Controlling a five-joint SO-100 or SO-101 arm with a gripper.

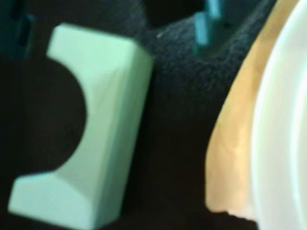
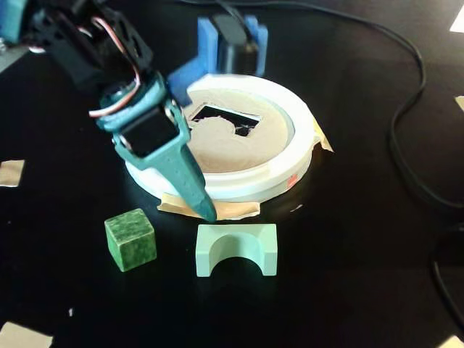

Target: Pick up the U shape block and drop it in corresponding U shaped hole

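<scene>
My gripper is to grab the U shape block next by its middle [image 1: 104, 108], behind the notch [image 1: 55, 115], so that the block can go into the U shaped hole.
The pale mint U shape block [image 2: 237, 249] lies flat on the black table just in front of the round board, its notch facing the near edge. In the wrist view the block [image 1: 91, 143] fills the left half. My teal gripper [image 2: 206, 212] points down with its tip just behind the block's left end, not touching it. In the wrist view the gripper [image 1: 114, 32] is open, its fingers [image 1: 206, 26] set apart at the top edge, with nothing held. The U shaped hole [image 2: 215, 114] shows dark in the tan board [image 2: 217, 148], partly hidden behind the gripper.
A darker green cube [image 2: 130, 239] sits left of the block. The board's thick white rim [image 2: 290, 156] shows in the wrist view as the rim [image 1: 283, 120] at right. A blue holder [image 2: 232, 40] stands behind the board. Black cables [image 2: 406, 109] run along the right.
</scene>
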